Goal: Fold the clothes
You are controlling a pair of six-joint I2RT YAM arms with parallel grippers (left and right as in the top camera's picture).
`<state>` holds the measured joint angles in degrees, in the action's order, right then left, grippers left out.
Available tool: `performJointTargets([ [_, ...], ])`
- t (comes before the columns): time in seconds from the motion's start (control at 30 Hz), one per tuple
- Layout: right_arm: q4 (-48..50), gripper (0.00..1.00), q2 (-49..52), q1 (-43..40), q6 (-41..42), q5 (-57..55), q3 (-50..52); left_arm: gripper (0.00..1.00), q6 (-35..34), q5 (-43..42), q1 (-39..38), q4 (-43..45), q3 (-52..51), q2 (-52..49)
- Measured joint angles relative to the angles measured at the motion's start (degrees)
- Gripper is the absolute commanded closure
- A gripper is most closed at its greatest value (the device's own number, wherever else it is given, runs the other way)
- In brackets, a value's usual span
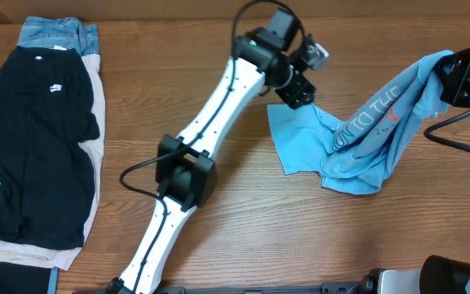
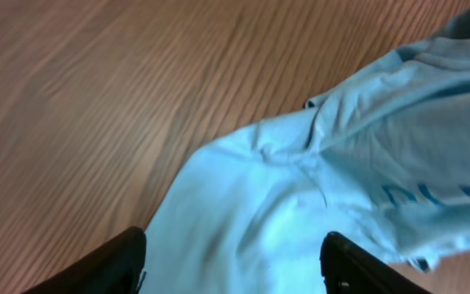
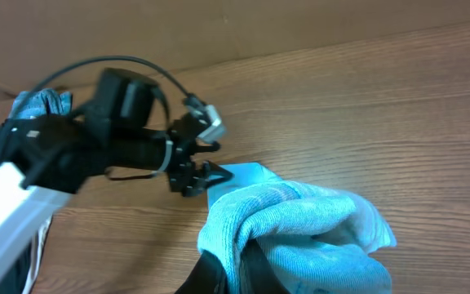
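Observation:
Next, my left gripper grabs the sky-blue T-shirt [image 1: 357,151] by its flat corner [image 1: 290,119], away from my right gripper's twisted fold, to spread it open for folding.
The light sky-blue T-shirt [image 1: 357,151] with white print hangs bunched from my right gripper [image 1: 443,77] and trails down onto the table, one flat corner spread out to the left. In the right wrist view the right gripper [image 3: 247,261] is shut on a twisted fold of the T-shirt [image 3: 300,220]. My left gripper [image 1: 298,96] hovers just above that flat corner. In the left wrist view the left gripper [image 2: 235,269] is open. Its two dark fingers [image 2: 108,265] stand wide apart over the T-shirt [image 2: 300,204], with nothing held between them.
A black T-shirt [image 1: 35,139] lies at the far left on a pale garment [image 1: 96,106], with blue jeans [image 1: 55,34] behind it. The left arm [image 1: 210,122] runs diagonally across the middle of the table. A black cable [image 1: 463,135] loops at the right edge.

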<state>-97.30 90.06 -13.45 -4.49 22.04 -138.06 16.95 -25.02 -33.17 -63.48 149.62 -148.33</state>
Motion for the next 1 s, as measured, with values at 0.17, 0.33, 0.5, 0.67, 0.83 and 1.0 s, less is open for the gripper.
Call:
performJointTargets([
  [0.17, -0.02, 0.96, 0.0, -0.02, -0.04, -0.04, 0.0, 0.2, 0.0, 0.72, -1.18, 3.54, -0.02, -2.58],
  [0.33, -0.04, 0.96, 0.0, -0.02, -0.04, -0.04, 0.0, 0.14, 1.16, 3.63, -1.7, 4.96, -0.02, -4.7],
  [0.5, -0.02, 0.96, 0.0, -0.02, -0.04, -0.04, 0.0, 0.09, 3.08, 5.35, -2.49, 8.26, -0.02, -6.45],
  [0.67, -0.04, 0.96, 0.0, -0.02, -0.07, -0.04, 0.0, 0.08, 5.01, 5.75, -3.82, 10.8, -0.02, -8.48],
  [0.83, -0.04, 0.96, 0.0, -0.02, -0.02, -0.04, 0.0, 0.08, 8.68, 5.75, -5.73, 11.04, -0.02, -10.27],
  [1.0, -0.04, 0.96, 0.0, -0.02, -0.07, -0.04, 0.0, 0.09, 10.73, 5.75, -7.23, 12.94, -0.02, -10.62],
])
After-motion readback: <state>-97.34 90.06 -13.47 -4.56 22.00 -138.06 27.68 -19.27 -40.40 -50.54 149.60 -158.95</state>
